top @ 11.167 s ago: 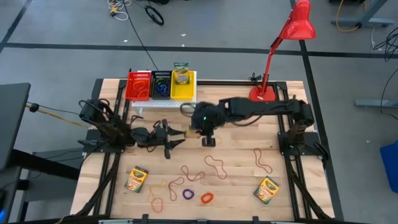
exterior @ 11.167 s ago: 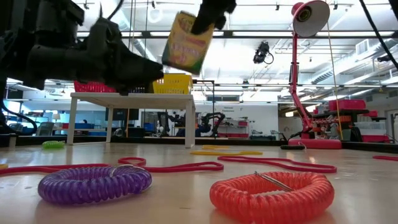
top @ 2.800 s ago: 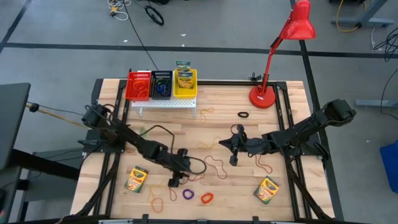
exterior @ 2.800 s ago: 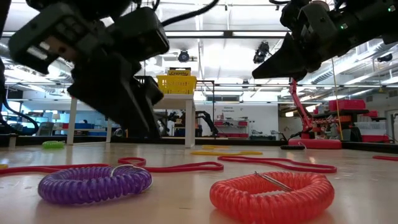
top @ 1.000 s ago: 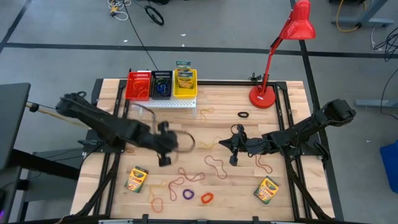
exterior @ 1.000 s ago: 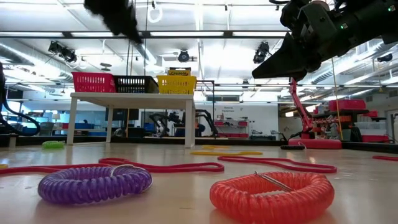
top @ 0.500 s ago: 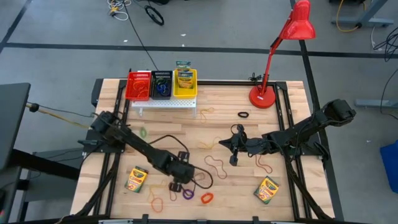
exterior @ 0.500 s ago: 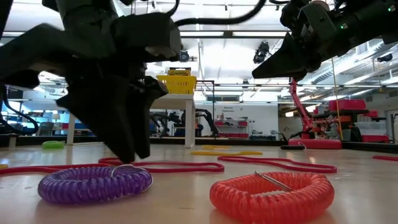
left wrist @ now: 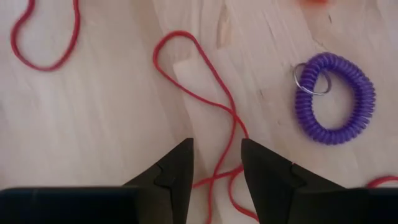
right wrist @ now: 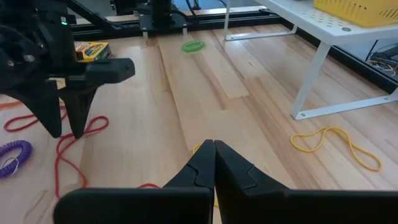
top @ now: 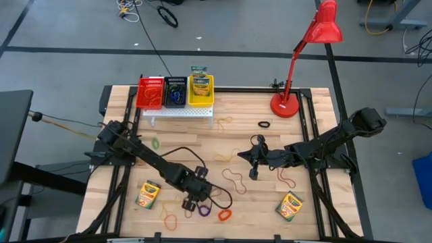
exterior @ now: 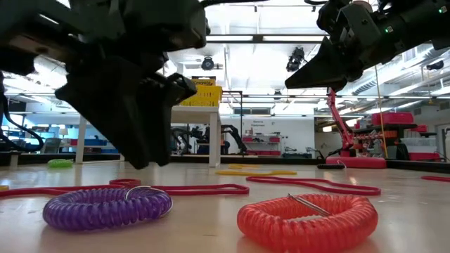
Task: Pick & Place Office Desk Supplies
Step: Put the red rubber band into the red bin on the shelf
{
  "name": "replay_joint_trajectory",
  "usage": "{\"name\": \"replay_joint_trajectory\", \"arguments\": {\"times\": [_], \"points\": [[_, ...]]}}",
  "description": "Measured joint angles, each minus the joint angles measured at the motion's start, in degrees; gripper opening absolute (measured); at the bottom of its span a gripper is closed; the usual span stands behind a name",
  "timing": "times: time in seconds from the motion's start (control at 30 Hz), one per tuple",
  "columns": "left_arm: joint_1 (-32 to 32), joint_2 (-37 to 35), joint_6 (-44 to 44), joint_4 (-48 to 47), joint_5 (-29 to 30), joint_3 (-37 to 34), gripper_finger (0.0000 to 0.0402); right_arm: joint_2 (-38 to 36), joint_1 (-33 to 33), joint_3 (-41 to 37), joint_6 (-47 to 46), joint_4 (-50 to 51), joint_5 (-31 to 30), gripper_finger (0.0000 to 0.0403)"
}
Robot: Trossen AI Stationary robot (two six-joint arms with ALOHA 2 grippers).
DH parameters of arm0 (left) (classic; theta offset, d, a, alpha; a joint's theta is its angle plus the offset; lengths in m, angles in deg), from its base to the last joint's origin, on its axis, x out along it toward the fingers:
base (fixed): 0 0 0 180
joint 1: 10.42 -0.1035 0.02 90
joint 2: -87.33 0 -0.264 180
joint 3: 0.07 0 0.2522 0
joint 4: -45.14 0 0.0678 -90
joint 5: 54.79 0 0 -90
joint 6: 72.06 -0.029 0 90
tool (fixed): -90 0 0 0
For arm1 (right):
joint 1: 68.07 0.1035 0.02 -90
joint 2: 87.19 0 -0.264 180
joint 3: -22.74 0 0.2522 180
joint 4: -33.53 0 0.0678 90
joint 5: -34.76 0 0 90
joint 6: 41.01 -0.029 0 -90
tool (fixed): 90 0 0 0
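My left gripper pinches the crossed parts of the rubber band next, to place the rubber band in the red bin (top: pixel 150 93).
My left gripper (left wrist: pixel 216 163) is low over the near middle of the table (top: pixel 191 202), open. Its fingers stand on either side of a strand of a thin red rubber band (left wrist: pixel 231 118) that lies flat on the wood; I cannot tell whether they touch it. A purple coil loop (left wrist: pixel 336 98) with a metal ring lies just beside it, and an orange coil loop (exterior: pixel 306 219) next to that. Crayon boxes lie at the near left (top: pixel 147 194) and near right (top: pixel 289 206). My right gripper (top: pixel 251 167) waits shut above the table's middle, holding nothing.
A white stand (top: pixel 177 111) at the far left carries red (top: pixel 150 93), black (top: pixel 175 91) and yellow (top: pixel 198 91) bins. A red desk lamp (top: pixel 310 40) stands at the far right. More red bands (top: pixel 283 175), yellow bands (right wrist: pixel 336 146), a green loop (top: pixel 156 143) and a black loop (top: pixel 264 125) lie scattered.
My left gripper has come down from high over the table's left middle toward the near edge and a little right, turning as it went, and now stands low over the red rubber band beside the purple loop. The things on the table have not moved.
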Motion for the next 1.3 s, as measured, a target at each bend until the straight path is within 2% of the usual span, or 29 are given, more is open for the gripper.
{"name": "replay_joint_trajectory", "arguments": {"times": [0.2, 0.5, 0.63, 0.77, 0.83, 1.0, 1.13, 1.3], "points": [[0.16, 0.88, 0.64, 0.0, -2.93, -0.04, 0.0143, 0.0, 0.0, 0.0, -0.01, 0.0, 0.0, 0.0005], [0.31, 2.78, 1.37, 0.09, -1.07, -0.02, 0.0131, 0.0, 0.0, 0.0, 0.0, -0.02, 0.02, 0.0005], [0.37, 2.82, 1.73, 0.14, 0.83, -0.02, 0.0095, 0.0, 0.01, 0.0, -0.01, -0.02, 0.0, 0.0005], [0.31, 2.82, 0.85, 0.05, 1.81, -0.02, 0.003, 0.0, 0.0, 0.0, -0.02, -0.02, 0.02, 0.0005], [0.42, 2.53, -0.56, -0.77, 4.77, -0.02, 0.001, 0.0, 0.01, 0.0, -0.01, -0.02, 0.0, 0.0005], [-0.23, -0.5, -2.34, -9.97, 12.94, 2.94, 0.0005, 0.0, 0.0, 0.0, 0.0, 0.0, 0.0, 0.0005], [-1.15, -4.66, 0.11, -18.4, 18.05, 5.3, 0.0004, 0.0, 0.0, 0.0, -0.02, 0.0, 0.02, 0.0005], [-2.0, -13.2, 5.03, -26.17, 24.8, 5.31, 0.0004, 0.0, 0.01, 0.0, -0.01, -0.02, 0.07, 0.0005]]}}
